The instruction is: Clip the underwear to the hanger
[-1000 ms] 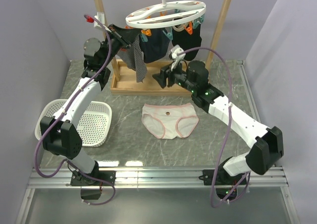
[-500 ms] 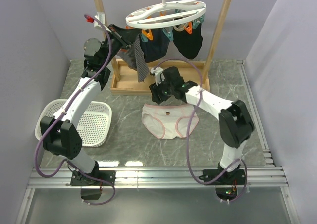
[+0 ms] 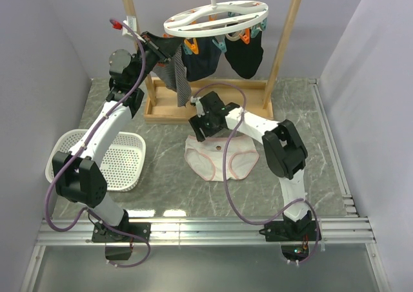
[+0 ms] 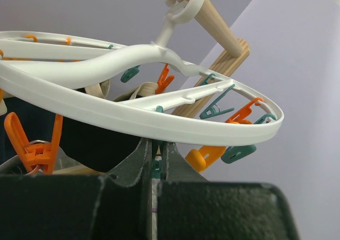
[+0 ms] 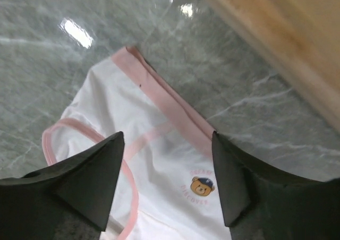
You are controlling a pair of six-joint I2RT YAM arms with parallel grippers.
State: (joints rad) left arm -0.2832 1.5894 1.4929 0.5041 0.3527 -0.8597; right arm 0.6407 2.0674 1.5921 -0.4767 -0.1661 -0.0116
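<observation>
In the right wrist view my right gripper's open fingers are still above the flat pink trim, so it moves lower before closing on the trim.
The underwear point(image 3: 221, 156), white with pink trim and a small bear print, lies flat on the grey table. My right gripper point(image 3: 197, 128) hovers open just above its upper left part. In the right wrist view the underwear point(image 5: 109, 99) spreads under the right gripper point(image 5: 167, 139), and the waistband runs between the two dark fingers with nothing gripped. The hanger point(image 3: 216, 17), a white oval ring with orange and teal clips, hangs from the wooden rack. My left gripper point(image 3: 162, 52) is raised beside it, shut on a teal clip at its rim. The hanger point(image 4: 133, 118) fills the left wrist view.
Dark garments point(image 3: 245, 56) hang clipped under the hanger. The wooden rack point(image 3: 206, 110) stands behind the underwear, its base point(image 5: 287, 43) close to the right gripper. A white mesh basket point(image 3: 119, 159) sits at the left. Purple walls close in on both sides.
My right arm has swung left and down, from near the rack base to just over the underwear, and its jaws stand a little wider. The left arm has not moved.
</observation>
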